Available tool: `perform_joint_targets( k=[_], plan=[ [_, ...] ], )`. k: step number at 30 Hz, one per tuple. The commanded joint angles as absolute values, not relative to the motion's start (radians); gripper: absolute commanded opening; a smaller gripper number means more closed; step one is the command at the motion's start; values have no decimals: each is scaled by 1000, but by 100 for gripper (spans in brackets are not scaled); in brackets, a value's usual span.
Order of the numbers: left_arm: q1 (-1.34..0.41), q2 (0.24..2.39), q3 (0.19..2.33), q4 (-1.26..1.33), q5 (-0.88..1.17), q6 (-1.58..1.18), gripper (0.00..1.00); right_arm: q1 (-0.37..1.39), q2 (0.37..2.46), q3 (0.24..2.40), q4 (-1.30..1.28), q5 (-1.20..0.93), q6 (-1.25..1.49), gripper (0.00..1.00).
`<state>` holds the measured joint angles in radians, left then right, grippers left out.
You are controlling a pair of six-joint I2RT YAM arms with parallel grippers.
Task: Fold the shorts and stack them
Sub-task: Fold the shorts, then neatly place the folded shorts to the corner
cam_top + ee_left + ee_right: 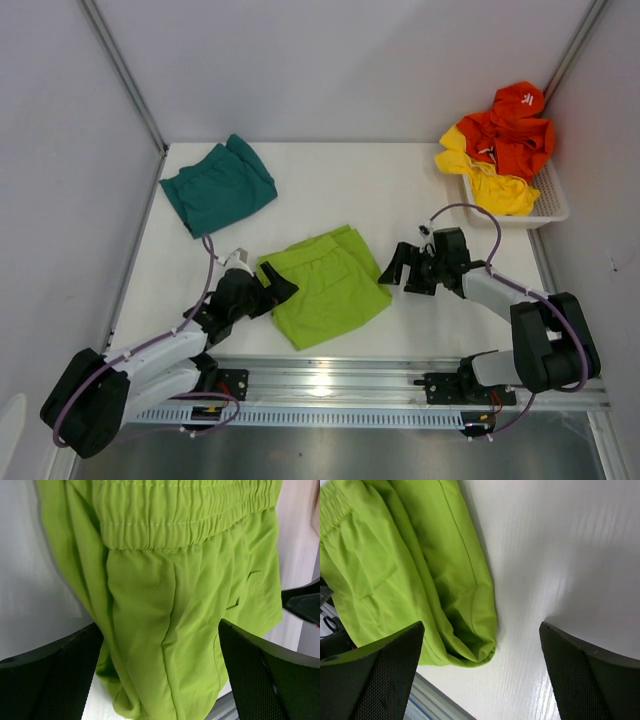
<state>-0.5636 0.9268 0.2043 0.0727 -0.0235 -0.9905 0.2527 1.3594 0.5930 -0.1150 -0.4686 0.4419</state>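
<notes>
My right gripper grabs the folded lime green shorts by the edge opposite my left gripper next, to stack them on the teal shorts (217,186).
The lime green shorts (328,283) lie folded in half on the white table, near its front middle. The teal shorts (217,186) lie folded at the back left. My left gripper (280,288) is open at the green shorts' left edge; in the left wrist view the green fabric (165,580) lies between and beyond its black fingers (50,680). My right gripper (397,266) is open just right of the shorts; the right wrist view shows the shorts' leg hem (475,645) between its fingers (585,680), apart from them.
A white plastic basket (548,203) at the back right holds orange (515,130) and yellow (490,180) garments that spill over its rim. Grey walls close in the table on three sides. A metal rail (330,370) runs along the front edge.
</notes>
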Motion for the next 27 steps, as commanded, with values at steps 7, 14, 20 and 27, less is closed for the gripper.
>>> perform_joint_targets(
  k=[7,14,20,27],
  plan=[
    [-581,1065,156,181,-66,-1031,99,274,1371,456,24,-594,543,99],
    [-584,1104,193,181,-103,-1009,99,357,1356,420,61,-535,629,100],
    [-584,1132,230,173,-141,-982,95,347,1446,492,72,-525,602,95],
    [-571,1218,278,198,-140,-939,86,342,1627,670,22,-535,528,79]
  ],
)
